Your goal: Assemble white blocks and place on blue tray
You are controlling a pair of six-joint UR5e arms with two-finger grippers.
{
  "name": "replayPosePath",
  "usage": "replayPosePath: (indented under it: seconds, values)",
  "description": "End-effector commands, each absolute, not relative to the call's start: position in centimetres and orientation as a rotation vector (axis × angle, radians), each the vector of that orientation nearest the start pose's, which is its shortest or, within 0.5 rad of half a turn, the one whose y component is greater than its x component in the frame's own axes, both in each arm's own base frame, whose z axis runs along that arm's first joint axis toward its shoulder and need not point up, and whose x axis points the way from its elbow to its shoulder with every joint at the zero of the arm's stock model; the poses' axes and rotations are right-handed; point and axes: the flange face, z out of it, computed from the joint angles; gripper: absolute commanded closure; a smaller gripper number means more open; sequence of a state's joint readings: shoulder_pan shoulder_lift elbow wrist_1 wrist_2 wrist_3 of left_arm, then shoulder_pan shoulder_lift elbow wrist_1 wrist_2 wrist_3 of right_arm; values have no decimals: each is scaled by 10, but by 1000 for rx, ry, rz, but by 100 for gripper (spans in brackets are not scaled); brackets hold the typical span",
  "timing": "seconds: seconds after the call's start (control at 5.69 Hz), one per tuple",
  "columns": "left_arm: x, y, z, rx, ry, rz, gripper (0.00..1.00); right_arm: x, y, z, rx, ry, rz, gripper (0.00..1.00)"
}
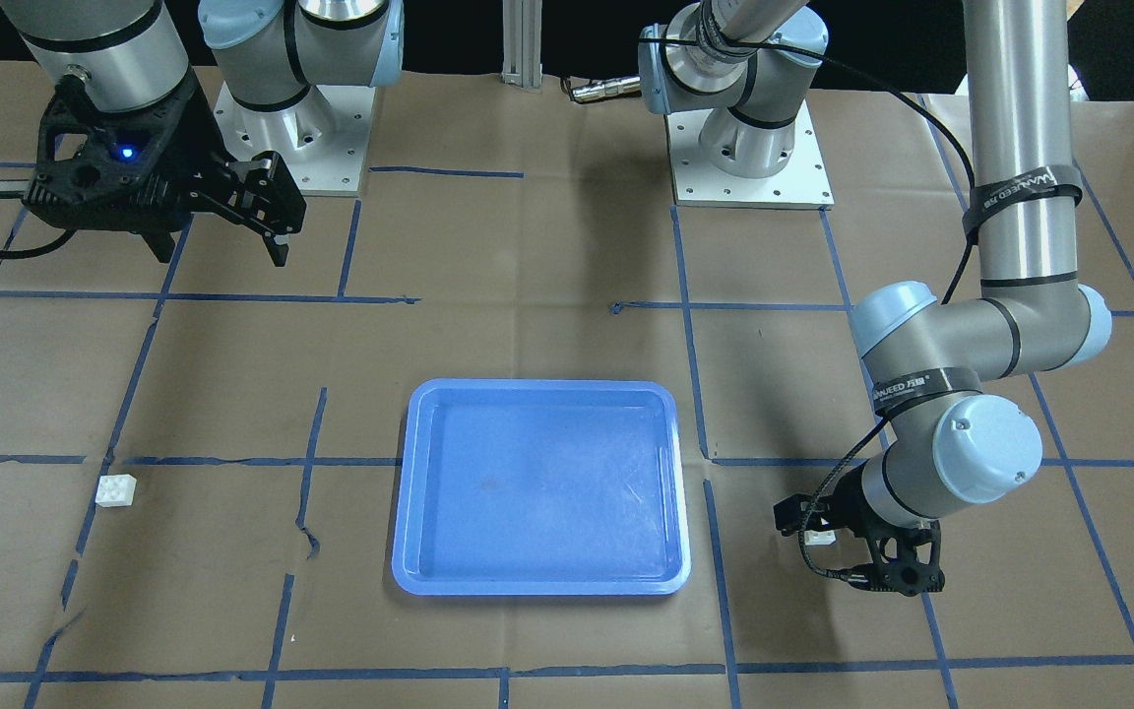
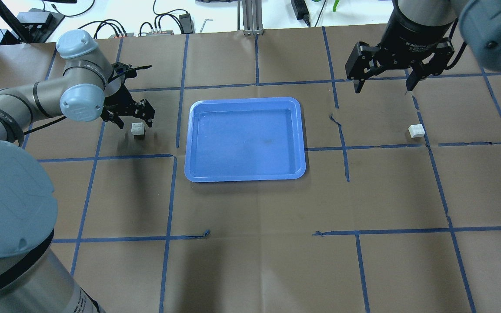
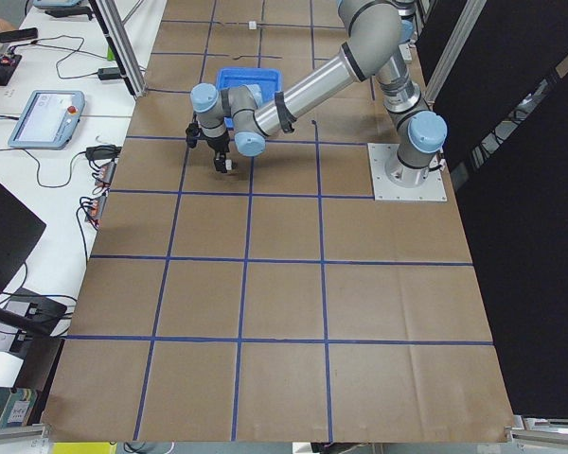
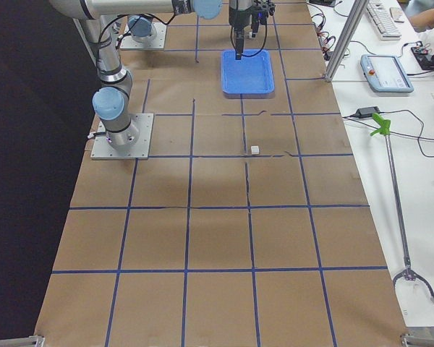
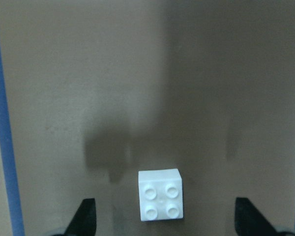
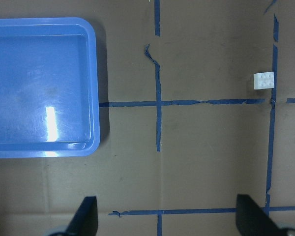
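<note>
The right gripper grabs the other white block's (image 1: 116,481) (image 6: 263,80) plain sides next, to leave the block's far side free to be set against the first block in the tray.
One white block (image 2: 138,129) lies studs up left of the blue tray (image 2: 245,138). My left gripper (image 2: 134,116) is open just above it. In the left wrist view the block (image 5: 160,195) sits between the two fingertips (image 5: 86,216), touching neither. The front view shows this block (image 1: 820,538) under the left gripper (image 1: 838,532). The other white block (image 2: 416,130) lies alone right of the tray and also shows in the front view (image 1: 116,490) and the right wrist view (image 6: 263,80). My right gripper (image 2: 383,84) is open, empty and high, beyond that block. The tray (image 1: 539,487) holds nothing.
Brown paper with a grid of blue tape lines covers the table. The arm bases (image 1: 749,148) stand on the robot's side. Cables and devices (image 2: 163,26) lie beyond the far table edge. A torn tape strip (image 2: 339,126) runs right of the tray.
</note>
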State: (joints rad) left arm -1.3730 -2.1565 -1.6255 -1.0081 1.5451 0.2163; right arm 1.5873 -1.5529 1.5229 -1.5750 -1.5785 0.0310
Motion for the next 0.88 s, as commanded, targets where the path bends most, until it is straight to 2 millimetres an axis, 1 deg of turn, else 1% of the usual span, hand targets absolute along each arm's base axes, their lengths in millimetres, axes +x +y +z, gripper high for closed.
replayPosePath:
  seconds: [0.0,0.18,0.35,0.53,0.7]
  values:
    - [-8,-653,171,30,3181,128,68,141,-487,516,27,3155,-71,0]
    - [-7,-654,174,42,3181,113,95,142,-486,517,10,3146,-63,0]
    - [-7,-654,185,108,3177,89,100,142,-489,518,-219,3136,-84,0]
    - [-15,-651,190,352,3157,79,100,138,-493,517,-590,3099,-99,0]
    - [-65,-647,203,535,3128,64,100,121,-499,514,-909,3036,-80,0]
